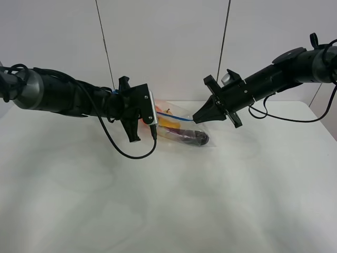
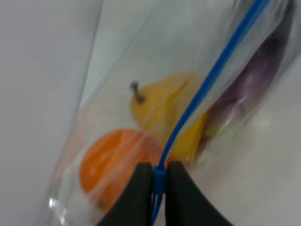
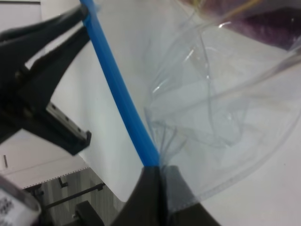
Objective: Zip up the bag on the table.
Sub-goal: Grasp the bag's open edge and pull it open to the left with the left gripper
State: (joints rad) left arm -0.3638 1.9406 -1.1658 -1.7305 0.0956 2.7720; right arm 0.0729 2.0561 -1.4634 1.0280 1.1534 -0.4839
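The left gripper's fingers are pinching the slider on the blue zipper strip right beside the orange fruit [image 2: 110, 165], and the robot needs to keep holding the slider and slide it along the strip about 12 cm to the left, away from the right gripper, and about 3 cm up before letting go.
The clear crinkly bag [image 1: 184, 132] lies on the white table [image 1: 168, 205] between the two arms, its blue zipper strip [image 1: 179, 119] stretched along its far edge. My left gripper [image 1: 154, 117] is shut on the zipper slider partway along the strip; the left wrist view shows the fingers [image 2: 141, 188] pinching the slider, with the orange fruit [image 2: 110, 165], yellow pear [image 2: 160, 108] and dark item [image 2: 254, 80] behind it. My right gripper [image 1: 196, 120] is shut on the strip's right end, which the right wrist view [image 3: 122, 89] shows taut towards the left gripper [image 3: 42, 70].
Two thin vertical seams run down the pale back wall. The table's right edge [image 1: 324, 124] lies under the right arm. A black cable [image 1: 131, 153] loops from the left arm to the camera on its gripper.
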